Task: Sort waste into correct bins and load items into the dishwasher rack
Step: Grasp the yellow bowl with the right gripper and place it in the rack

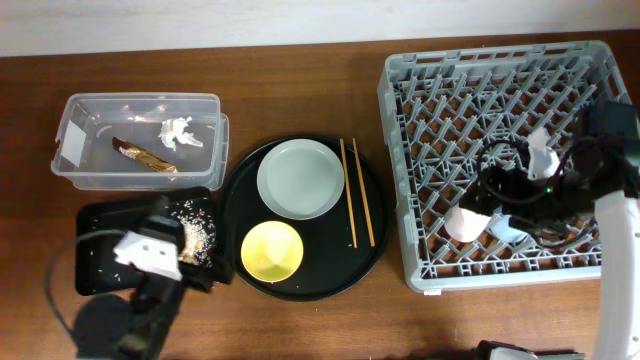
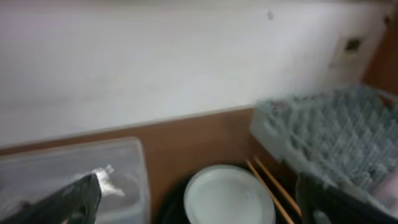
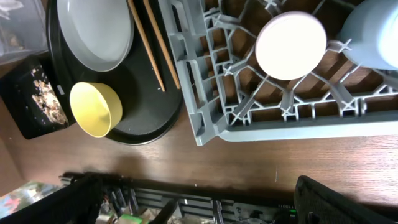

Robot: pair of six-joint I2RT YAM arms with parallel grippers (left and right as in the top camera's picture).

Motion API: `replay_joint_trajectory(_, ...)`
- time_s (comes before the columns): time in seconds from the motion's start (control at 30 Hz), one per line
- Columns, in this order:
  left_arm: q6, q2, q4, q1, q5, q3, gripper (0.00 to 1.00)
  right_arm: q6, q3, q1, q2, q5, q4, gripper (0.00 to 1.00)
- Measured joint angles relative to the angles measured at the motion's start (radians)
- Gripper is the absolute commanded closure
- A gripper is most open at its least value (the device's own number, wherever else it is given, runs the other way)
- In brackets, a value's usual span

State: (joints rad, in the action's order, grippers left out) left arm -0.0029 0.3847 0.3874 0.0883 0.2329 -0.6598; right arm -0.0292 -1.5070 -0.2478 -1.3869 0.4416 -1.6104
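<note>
I will grab the yellow bowl next with my right gripper by a single edge of the bowl's rim. That leaves the bowl's base free, so I can load the bowl into the dishwasher rack.
The grey dishwasher rack [image 1: 510, 270] stands at the right and holds a pink cup [image 1: 466, 222] bottom-up and a light-blue cup [image 1: 507, 231]. Both cups show in the right wrist view [image 3: 291, 45] [image 3: 373, 31]. My right gripper [image 1: 490, 200] hovers above them, open and empty [image 3: 198, 183]. The grey plate [image 1: 300, 178], yellow bowl [image 1: 272, 250] and chopsticks [image 1: 355, 190] lie on the round black tray [image 1: 235, 200]. The clear tub [image 1: 90, 110] holds the white tissue [image 1: 178, 132] and the wrapper strip [image 1: 145, 155]. Food scraps [image 1: 195, 232] lie in the black rectangular tray [image 1: 100, 265]. My left gripper [image 1: 155, 240] is above it, open and empty [image 2: 198, 186].
The brown table's front edge runs just below the rack and round tray. A white wall rises behind the table in the left wrist view [image 2: 186, 56]. Cables and equipment [image 3: 186, 205] sit below the table edge in the right wrist view.
</note>
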Motion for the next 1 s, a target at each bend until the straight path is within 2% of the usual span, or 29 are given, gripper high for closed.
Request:
replay_joint_trajectory(0.07, 0.004, -0.162, -0.153, 0.024, 0.031, 0.266, 0.01, 0.0, 0.0, 0.0, -0.051, -0.001, 0.003, 0.01)
replay_joint_trajectory(0.1, 0.005, -0.196, -0.226, 0.028, 0.036, 0.339, 0.0, 0.0, 0.0, 0.0, -0.063, -0.001, 0.002, 0.02)
replay_joint_trajectory(0.27, 0.007, -0.364, -0.383, 0.029, 0.072, 0.618, 0.01, 0.0, 0.0, 0.0, -0.136, 0.0, 0.004, 0.01)
replay_joint_trajectory(0.4, 0.007, -0.37, -0.334, 0.029, 0.101, 0.643, 0.01, 0.001, 0.0, 0.0, -0.167, 0.0, 0.005, 0.01)
replay_joint_trajectory(0.77, 0.007, -0.37, -0.335, 0.029, 0.108, 0.643, 0.01, -0.033, 0.0, 0.0, -0.171, 0.006, 0.033, 0.01)
replay_joint_trajectory(0.8, 0.007, -0.37, -0.335, 0.029, 0.108, 0.643, 0.01, -0.053, 0.0, 0.0, -0.171, 0.019, 0.074, 0.07)
replay_joint_trajectory(0.87, 0.007, -0.37, -0.334, 0.029, 0.109, 0.643, 0.01, -0.034, 0.0, 0.011, -0.172, 0.129, 0.103, 0.08)
replay_joint_trajectory(0.9, 0.007, -0.37, -0.335, 0.029, 0.108, 0.643, 0.01, -0.011, 0.0, 0.042, -0.172, 0.159, 0.097, 0.13)
replay_joint_trajectory(0.93, 0.007, -0.37, -0.335, 0.029, 0.109, 0.643, 0.01, 0.006, 0.0, 0.127, -0.172, 0.163, 0.098, 0.14)
replay_joint_trajectory(1.0, 0.007, -0.371, -0.335, 0.029, 0.109, 0.643, 0.01, 0.011, 0.0, 0.38, -0.172, 0.145, 0.128, 0.1)
